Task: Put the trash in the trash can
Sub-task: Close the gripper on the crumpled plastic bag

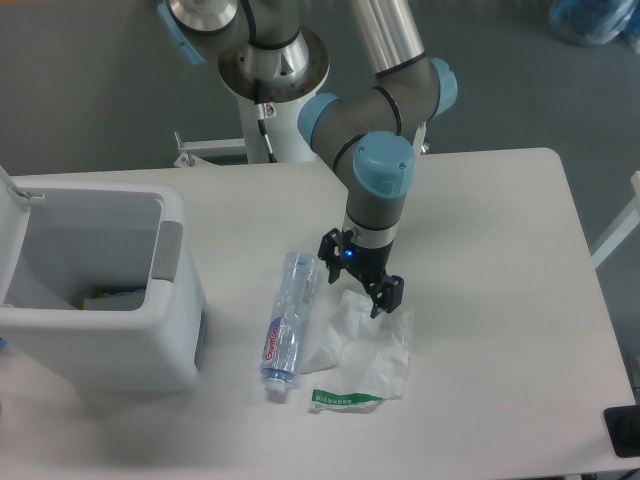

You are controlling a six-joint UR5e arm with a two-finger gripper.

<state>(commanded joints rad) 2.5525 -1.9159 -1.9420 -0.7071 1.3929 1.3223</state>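
The gripper will next grab the translucent white wrapper by its crumpled top edge [352, 300], to place the trash in the trash can [100, 290].
A crumpled translucent white wrapper [365, 350] with a green printed strip [345, 400] lies on the white table [490, 300]. Left of it rests a flattened clear bottle [290, 325] with a red-lettered label. My gripper [358, 283] hangs just above the wrapper's upper edge, between wrapper and bottle top, fingers spread open with nothing between them. The white-grey trash can [100, 290] stands at the table's left, its lid [12, 235] swung up and open; some items lie inside at the bottom.
The arm's base column [272, 90] rises behind the table's far edge. A black object [625, 430] sits at the table's front right corner. A metal bracket [200, 150] juts at the back left.
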